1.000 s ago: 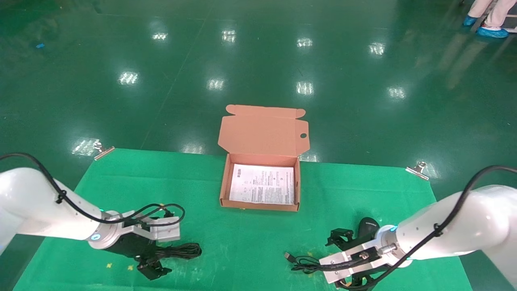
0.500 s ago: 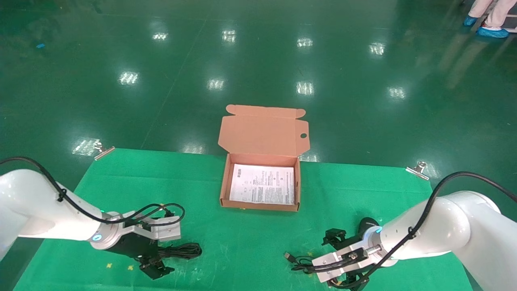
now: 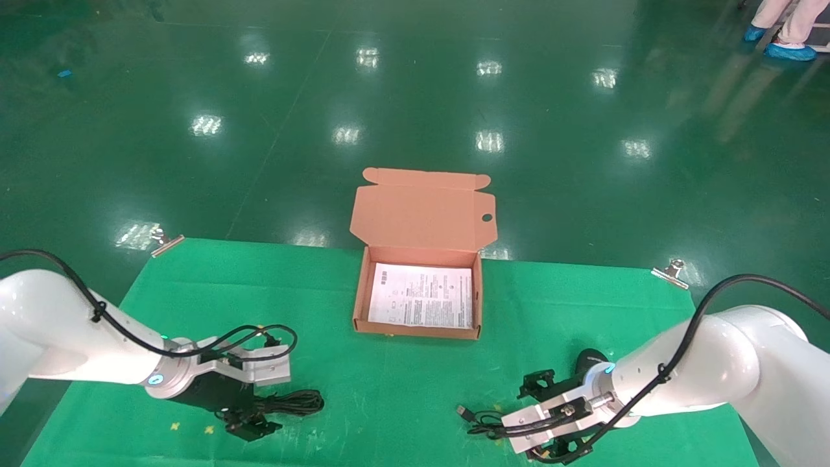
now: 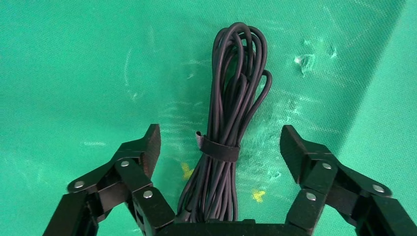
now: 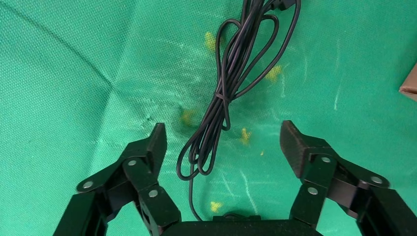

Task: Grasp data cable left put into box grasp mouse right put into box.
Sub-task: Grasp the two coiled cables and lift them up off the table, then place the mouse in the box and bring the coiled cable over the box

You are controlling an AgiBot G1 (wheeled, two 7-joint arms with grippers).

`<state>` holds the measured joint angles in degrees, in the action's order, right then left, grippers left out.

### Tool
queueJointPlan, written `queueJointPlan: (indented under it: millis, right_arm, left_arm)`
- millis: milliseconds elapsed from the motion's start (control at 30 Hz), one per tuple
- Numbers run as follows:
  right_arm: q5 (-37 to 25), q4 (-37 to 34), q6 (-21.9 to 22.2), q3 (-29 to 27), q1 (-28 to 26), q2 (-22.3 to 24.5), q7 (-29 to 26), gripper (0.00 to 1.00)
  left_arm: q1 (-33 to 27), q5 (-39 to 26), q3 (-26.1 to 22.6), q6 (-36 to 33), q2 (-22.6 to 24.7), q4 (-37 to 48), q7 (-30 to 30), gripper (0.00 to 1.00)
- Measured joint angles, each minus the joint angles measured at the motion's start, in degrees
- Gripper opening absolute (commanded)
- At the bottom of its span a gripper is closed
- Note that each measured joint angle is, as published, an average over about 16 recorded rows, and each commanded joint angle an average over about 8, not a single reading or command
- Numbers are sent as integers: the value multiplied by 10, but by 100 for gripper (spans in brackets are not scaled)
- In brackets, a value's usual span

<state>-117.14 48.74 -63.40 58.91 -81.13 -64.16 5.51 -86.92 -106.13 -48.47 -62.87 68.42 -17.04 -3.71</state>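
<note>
The data cable's loops spread out loose at both ends, so I will grab the cable at its strapped middle (image 4: 221, 149) with my left gripper next.
The data cable (image 3: 295, 403), a black bundle tied with a strap, lies on the green mat at the front left. My left gripper (image 3: 249, 416) is open and straddles its near end. In the left wrist view the bundle (image 4: 231, 113) runs between the spread fingers of that gripper (image 4: 221, 147). The black mouse (image 3: 589, 360) lies at the front right, partly behind my right wrist. My right gripper (image 3: 543, 416) is open, low over the mouse's thin cord (image 3: 483, 423). The cord (image 5: 223, 98) lies between the jaws of that gripper (image 5: 221, 142). The open box (image 3: 360, 295) stands at the middle back.
The box lid (image 3: 421, 211) stands open toward the far side, and a white printed sheet (image 3: 421, 295) lines the bottom. Metal clips (image 3: 167, 241) (image 3: 671, 271) hold the mat's far corners. Shiny green floor lies beyond the table.
My right gripper has moved left and down over the mouse cord. My left gripper has settled slightly lower around the data cable. Both stay open.
</note>
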Motion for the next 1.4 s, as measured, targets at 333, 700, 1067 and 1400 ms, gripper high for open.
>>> queueJointPlan:
  millis: [333, 700, 1067, 1400]
  right_arm:
    - [1, 3, -2, 0, 0, 2, 0, 0]
    - [1, 4, -2, -1, -1, 2, -1, 0]
    - [16, 20, -6, -18, -17, 21, -20, 0]
    - [39, 73, 9, -73, -94, 63, -79, 0]
  left_arm:
    - [0, -1, -1, -2, -1, -4, 2, 0]
    - [0, -2, -1, -2, -1, -6, 3, 0]
    - [-6, -1, 0, -10, -21, -44, -12, 0]
    - [-22, -7, 13, -4, -84, -217, 7, 0]
